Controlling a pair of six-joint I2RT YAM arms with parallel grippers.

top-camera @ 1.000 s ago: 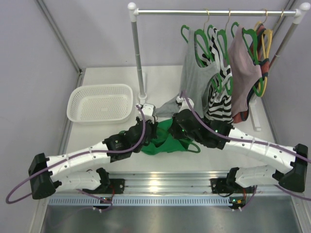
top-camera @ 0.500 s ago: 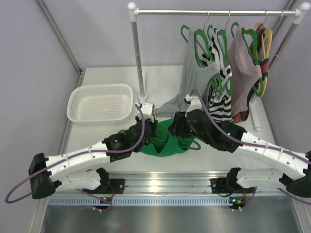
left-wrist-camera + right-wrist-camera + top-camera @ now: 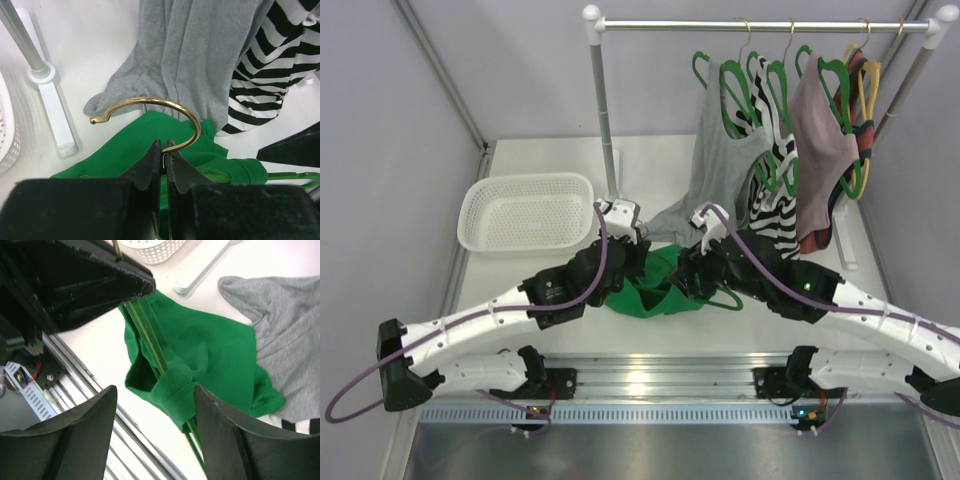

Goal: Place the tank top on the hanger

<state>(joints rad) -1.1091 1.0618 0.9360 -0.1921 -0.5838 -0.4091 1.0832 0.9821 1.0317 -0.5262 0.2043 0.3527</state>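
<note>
Next, my right gripper grabs the tank top's ribbed strap [image 3: 250, 171] and the hanger's arm together, leaving the gold hook [image 3: 150, 101] free to hang.
The bright green tank top [image 3: 655, 290] lies bunched on the table between both arms. My left gripper [image 3: 164, 149] is shut on the stem of the hanger's gold hook [image 3: 150, 101], which curves up over the tank top [image 3: 135, 142]. The hanger's thin green arm [image 3: 150, 342] runs under a ribbed strap of the tank top [image 3: 175, 390], which is draped over it. My right gripper [image 3: 155, 390] is open just above that strap, with nothing between its fingers. From above, the left gripper [image 3: 628, 262] and the right gripper [image 3: 692, 272] are close together over the fabric, and the hanger's end [image 3: 725, 298] sticks out to the right.
A white basket [image 3: 528, 212] stands at the left. The rack's upright pole [image 3: 604, 110] and foot [image 3: 52, 100] are behind the grippers. Hanging on the rail are a grey top [image 3: 725, 150], a striped top [image 3: 775, 205], a pinkish garment [image 3: 820, 150] and a yellow hanger [image 3: 869, 90].
My right gripper has opened and let go of the green fabric, rising a little and shifting slightly right. The left gripper stays shut on the hook and has moved slightly away from me.
</note>
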